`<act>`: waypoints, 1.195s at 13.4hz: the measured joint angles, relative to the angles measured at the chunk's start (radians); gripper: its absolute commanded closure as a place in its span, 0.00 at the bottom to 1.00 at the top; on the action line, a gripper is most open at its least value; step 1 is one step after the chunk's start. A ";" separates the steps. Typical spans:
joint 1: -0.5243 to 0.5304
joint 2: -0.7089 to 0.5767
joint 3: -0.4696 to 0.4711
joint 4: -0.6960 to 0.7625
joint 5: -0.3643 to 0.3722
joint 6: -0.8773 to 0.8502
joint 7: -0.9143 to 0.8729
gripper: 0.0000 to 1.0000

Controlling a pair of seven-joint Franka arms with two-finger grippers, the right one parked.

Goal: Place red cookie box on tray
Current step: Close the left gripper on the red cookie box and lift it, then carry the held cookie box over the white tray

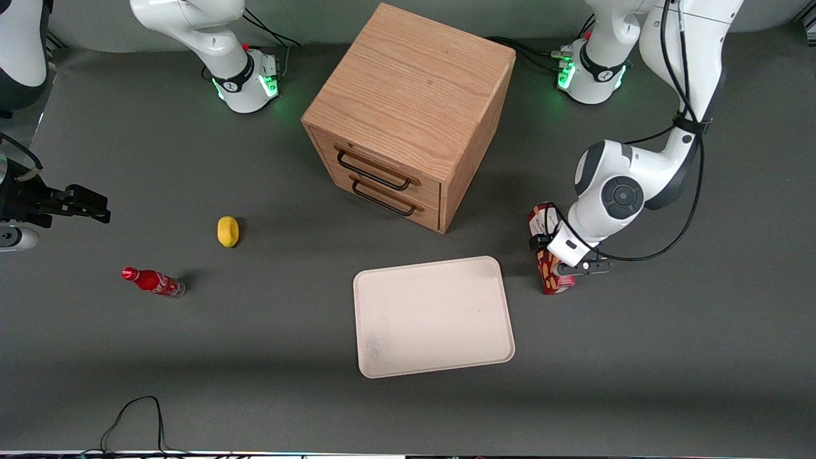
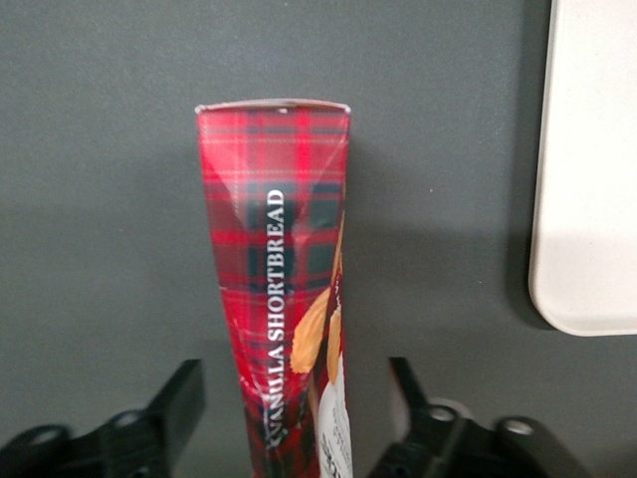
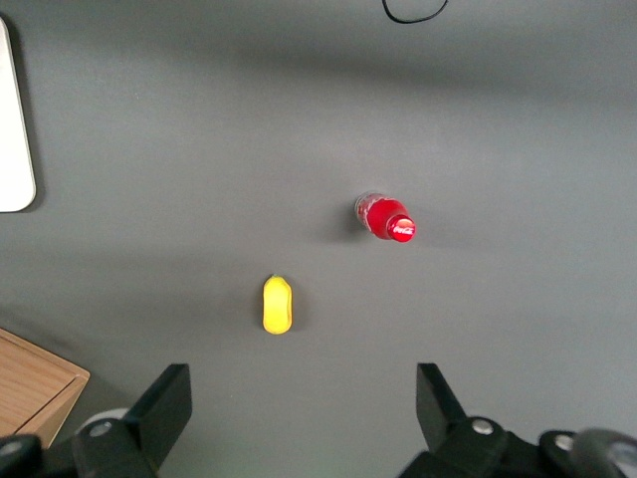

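I'll grab the box next by its two long sides: it's slim there, far longer end to end.
The red cookie box (image 1: 542, 221), a long tartan carton reading "vanilla shortbread" (image 2: 274, 229), lies on the grey mat beside the tray's edge, toward the working arm's end of the table. My gripper (image 1: 553, 256) is low over its label end. Both fingers straddle the carton (image 2: 297, 398), and there is a gap of mat on each side, so the gripper is open and not touching it. The cream-white tray (image 1: 433, 315) lies flat, nearer the front camera than the cabinet. One rounded corner of the tray (image 2: 592, 199) shows in the left wrist view.
A wooden two-drawer cabinet (image 1: 408, 115) stands at the middle of the table, farther from the front camera than the tray. A yellow lemon-like object (image 1: 227, 231) and a small red soda bottle (image 1: 153, 282) lie toward the parked arm's end.
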 measured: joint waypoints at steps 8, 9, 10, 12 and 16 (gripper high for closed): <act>0.011 0.000 0.000 0.002 0.000 0.000 0.015 1.00; 0.011 0.000 0.000 0.004 0.000 -0.001 0.015 1.00; 0.011 -0.001 0.001 0.010 0.000 -0.007 0.015 1.00; 0.015 -0.012 0.001 0.064 0.000 -0.116 0.015 1.00; 0.035 -0.103 0.003 0.272 -0.002 -0.491 0.015 1.00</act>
